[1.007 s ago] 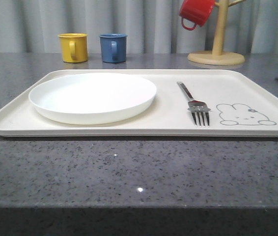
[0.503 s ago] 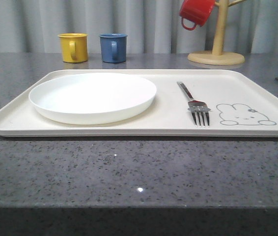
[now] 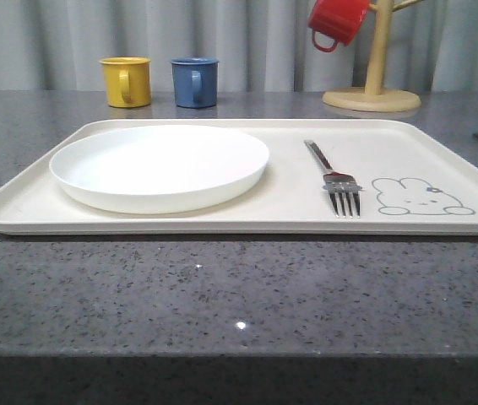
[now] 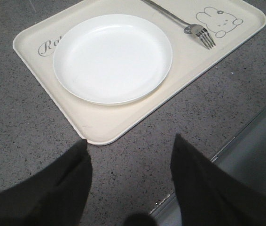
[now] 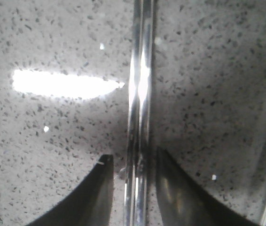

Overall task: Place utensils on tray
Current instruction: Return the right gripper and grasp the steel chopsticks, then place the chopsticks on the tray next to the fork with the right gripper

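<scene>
My right fingertips stand on either side of the metal chopsticks on the counter, so it is time to close; closing now would catch them.
The cream tray (image 3: 19, 198) lies across the grey counter, with the round white plate (image 3: 159, 164) on its left half and the silver fork (image 3: 334, 177) beside the rabbit drawing. The left wrist view looks down on the tray (image 4: 100, 127), the plate (image 4: 112, 56) and the fork (image 4: 189, 26). My left gripper (image 4: 130, 143) hangs open over bare counter just off a tray corner, holding nothing. In the right wrist view a pair of flat metal chopsticks (image 5: 140, 84) lies on the counter. My right gripper (image 5: 134, 160) straddles them, open, with a slim gap still showing beside them.
A yellow mug (image 3: 127, 81) and a blue mug (image 3: 194, 82) stand behind the tray. A wooden mug tree (image 3: 372, 93) at the back right carries a red mug (image 3: 336, 18). The counter's front edge (image 3: 239, 354) runs close below the tray.
</scene>
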`<state>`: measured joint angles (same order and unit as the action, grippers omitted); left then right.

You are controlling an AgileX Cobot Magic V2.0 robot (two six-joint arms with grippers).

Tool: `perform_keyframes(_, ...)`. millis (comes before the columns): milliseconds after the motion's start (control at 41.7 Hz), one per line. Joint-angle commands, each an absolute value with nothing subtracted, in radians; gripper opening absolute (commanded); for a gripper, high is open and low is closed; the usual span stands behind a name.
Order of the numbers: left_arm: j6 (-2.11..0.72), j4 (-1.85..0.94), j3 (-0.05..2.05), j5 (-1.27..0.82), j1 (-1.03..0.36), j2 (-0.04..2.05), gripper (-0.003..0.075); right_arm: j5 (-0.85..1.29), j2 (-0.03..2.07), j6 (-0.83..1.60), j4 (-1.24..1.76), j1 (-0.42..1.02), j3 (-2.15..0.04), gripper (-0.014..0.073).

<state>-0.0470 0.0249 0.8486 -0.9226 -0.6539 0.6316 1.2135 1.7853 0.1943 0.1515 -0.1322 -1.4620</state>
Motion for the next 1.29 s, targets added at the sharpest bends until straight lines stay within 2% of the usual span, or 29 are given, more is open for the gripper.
perform_keyframes(0,-0.04,0.019,0.873,-0.851,-0.662,0.634,0.0364,1.211,1.743,0.2,0.169,-0.136,-1.484,0.0264)
perform_keyframes(407,-0.04,0.019,0.873,-0.851,-0.662,0.634,0.0364,1.233,1.775,0.2,0.173,-0.136,-1.484,0.0258)
perform_keyframes(623,-0.04,0.019,0.873,-0.851,-0.662,0.634,0.0364,1.242,1.773,0.189,0.173,-0.136,-1.485,0.0108)
perform_keyframes(719,-0.04,0.019,0.873,-0.851,-0.662,0.634,0.0364,1.245,1.773,0.186,0.173,-0.136,-1.485,0.0067)
perform_keyframes(1102,-0.04,0.019,0.873,-0.851,-0.662,0.634,0.0364,1.298,1.716,0.182,0.223,-0.134,-1.523,0.0064)
perform_keyframes(1270,-0.04,0.019,0.873,-0.851,-0.662,0.634,0.0364,1.334,1.636,0.18,0.271,-0.066,-1.526,0.0064)
